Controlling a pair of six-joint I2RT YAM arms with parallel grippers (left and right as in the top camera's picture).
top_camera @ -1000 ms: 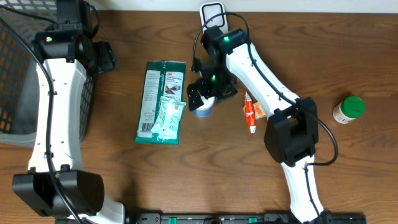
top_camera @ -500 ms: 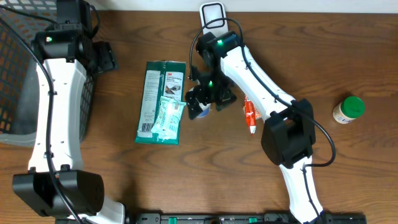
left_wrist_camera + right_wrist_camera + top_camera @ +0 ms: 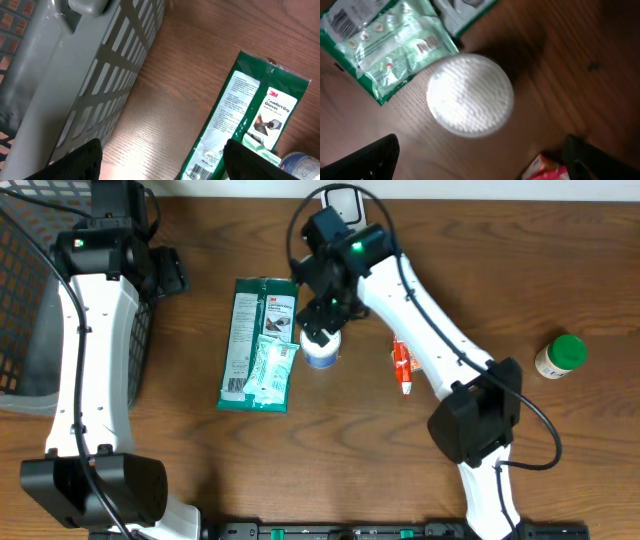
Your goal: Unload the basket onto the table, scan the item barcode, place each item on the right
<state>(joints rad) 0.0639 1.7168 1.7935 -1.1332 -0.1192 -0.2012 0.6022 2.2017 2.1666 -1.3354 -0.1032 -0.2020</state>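
The right gripper grabs the round tub across opposite sides near its white lid (image 3: 322, 356) (image 3: 470, 95) next, which leaves the tub's lower body uncovered for barcode scanning.
A round tub with a white lid (image 3: 322, 356) (image 3: 470, 95) stands on the wooden table beside a green 3M glove pack (image 3: 250, 330) (image 3: 245, 120). A pale green packet (image 3: 270, 368) (image 3: 385, 45) lies on that pack. My right gripper (image 3: 322, 328) (image 3: 480, 170) hangs open just above and behind the tub, holding nothing. My left gripper (image 3: 170, 272) (image 3: 162, 167) is open over bare wood between the basket and the glove pack, whose barcode (image 3: 197, 171) shows at its near end. A white scanner (image 3: 343, 198) sits at the table's back edge, partly behind a cable.
A grey slatted basket (image 3: 30, 330) (image 3: 75, 75) fills the left side. A red and white tube (image 3: 402, 366) (image 3: 545, 172) lies right of the tub. A green-capped bottle (image 3: 560, 356) stands far right.
My right arm has risen a little, and its gripper still hangs above the tub, which stays where it was. The left arm has not moved.
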